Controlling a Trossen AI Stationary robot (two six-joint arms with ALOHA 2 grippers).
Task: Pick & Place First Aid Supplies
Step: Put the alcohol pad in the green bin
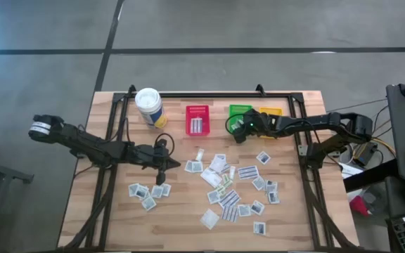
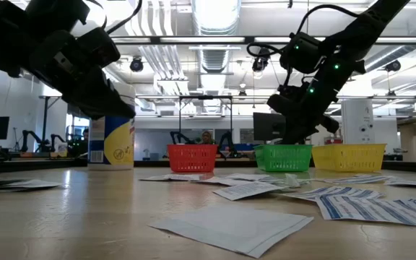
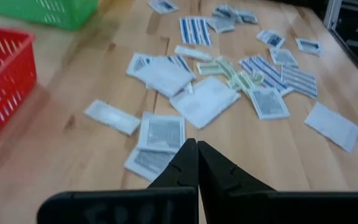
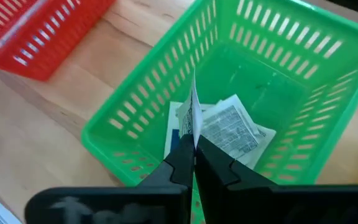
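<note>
My right gripper holds the packet within the sides of the green bin, over the packets on the bin's bottom, so it will let go of the packet.
Many small white first aid packets (image 1: 230, 186) lie flat and scattered over the table's middle, and a smaller group (image 1: 146, 193) lies to the left. My right gripper (image 4: 194, 144) hangs over the green bin (image 4: 272, 93), shut on one packet. Three more packets (image 4: 229, 127) lie on the bin's floor. My left gripper (image 3: 196, 146) is shut and empty. It hovers above the table (image 1: 162, 163), just short of two printed packets (image 3: 160, 134). My right gripper pinches one packet between its two fingers. The packet's edge (image 4: 195, 115) sticks out past the fingertips, seen edge-on. It is lifted clear above the near part of the green bin (image 1: 239, 128) and stands on edge in the hold.
The red bin (image 1: 197, 119) holds striped packets, and the yellow bin (image 1: 271, 112) stands right of the green one. These bins line the far side. A white canister with a yellow label (image 1: 148, 105) stands far left. Bare wood shows along the table's near edge.
</note>
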